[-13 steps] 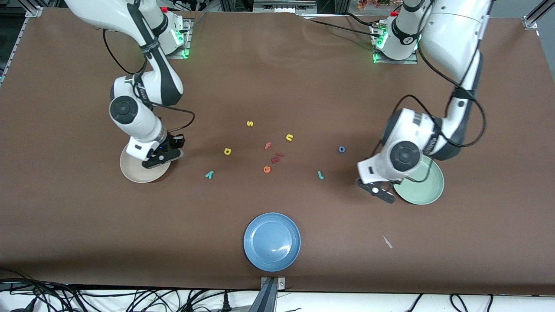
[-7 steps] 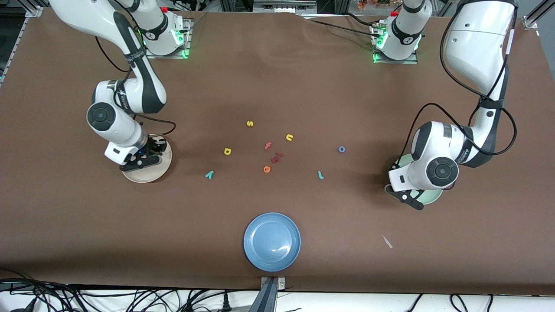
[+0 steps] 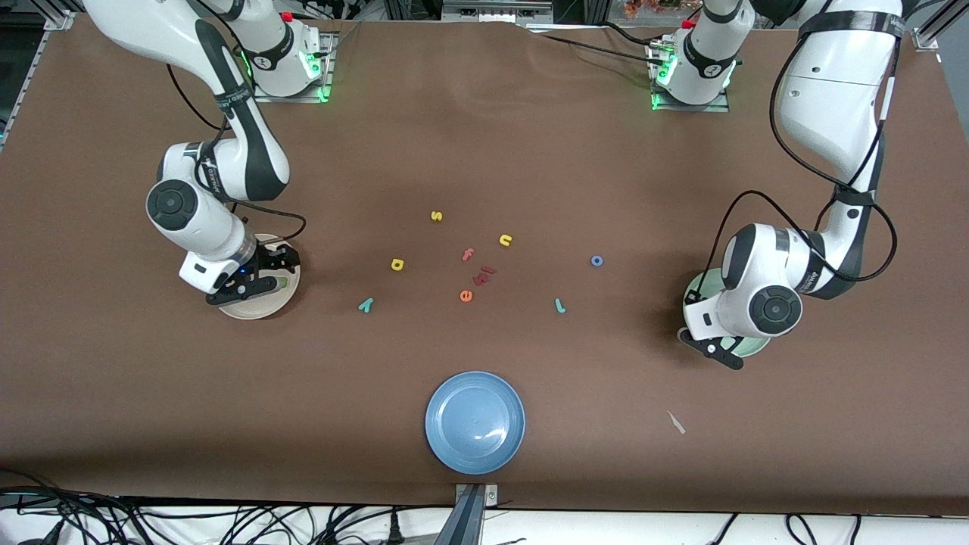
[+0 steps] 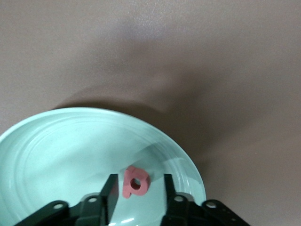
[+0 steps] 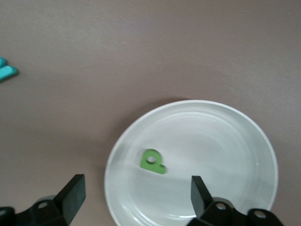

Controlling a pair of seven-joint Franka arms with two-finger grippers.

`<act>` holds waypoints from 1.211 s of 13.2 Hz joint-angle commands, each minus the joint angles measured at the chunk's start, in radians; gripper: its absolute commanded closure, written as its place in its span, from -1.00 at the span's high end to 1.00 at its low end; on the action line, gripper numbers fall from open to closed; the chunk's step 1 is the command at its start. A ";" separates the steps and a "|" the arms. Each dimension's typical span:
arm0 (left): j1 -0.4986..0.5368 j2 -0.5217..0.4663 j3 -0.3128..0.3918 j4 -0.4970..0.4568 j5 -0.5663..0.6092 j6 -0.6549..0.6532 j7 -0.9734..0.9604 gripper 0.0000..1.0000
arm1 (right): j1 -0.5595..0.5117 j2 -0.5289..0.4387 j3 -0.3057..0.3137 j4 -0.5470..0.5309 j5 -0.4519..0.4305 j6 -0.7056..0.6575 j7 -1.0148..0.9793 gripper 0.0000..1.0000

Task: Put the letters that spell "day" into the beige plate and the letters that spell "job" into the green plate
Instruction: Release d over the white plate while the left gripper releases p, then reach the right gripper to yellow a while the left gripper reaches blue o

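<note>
The yellow "a" should be added to "day" in the beige plate, so my right gripper should grab it by its round bowl [image 3: 397, 264] next.
My right gripper [image 3: 253, 281] hangs over the beige plate [image 3: 257, 306], jaws wide open [image 5: 136, 186]. The green "d" [image 5: 152, 161] lies flat in that plate [image 5: 211, 155]. My left gripper [image 3: 715, 350] hovers low over the green plate [image 3: 753, 347], fingers parted [image 4: 140, 181]. The salmon-pink "b" [image 4: 136, 181] shows between them, touching neither, against the plate's floor [image 4: 61, 150]. On the bare table lie the yellow "a" [image 3: 397, 264], the teal "y" [image 3: 366, 305], the teal "j" [image 3: 559, 306] and the blue "o" [image 3: 596, 261].
A blue plate [image 3: 475, 421] sits near the front edge. Mid-table lie a yellow "s" [image 3: 436, 216], a yellow "n" [image 3: 506, 240], a pink "f" [image 3: 468, 255], an orange "e" [image 3: 465, 296] and dark red pieces [image 3: 484, 275]. A pale scrap [image 3: 676, 422] lies nearer the camera than the green plate.
The right gripper shifted over the beige plate and opened wide, leaving the green "d" in it. The left arm swung over the green plate and its fingers parted from the pink "b".
</note>
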 commanded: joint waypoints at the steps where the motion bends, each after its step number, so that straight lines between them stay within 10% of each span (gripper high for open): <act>1: 0.006 -0.015 -0.016 0.000 0.027 -0.001 0.008 1.00 | 0.003 0.011 0.081 0.031 0.011 -0.036 0.173 1.00; 5: 0.000 -0.050 -0.082 0.000 0.004 -0.050 -0.048 1.00 | 0.019 0.043 0.195 0.071 0.011 -0.030 0.465 1.00; 12: 0.001 -0.089 -0.292 -0.064 -0.023 -0.048 -0.602 1.00 | 0.156 0.169 0.207 0.148 0.011 0.067 0.769 1.00; 16: 0.012 -0.135 -0.325 -0.248 -0.023 0.156 -0.612 0.02 | 0.160 0.204 0.207 0.149 0.011 0.098 0.773 1.00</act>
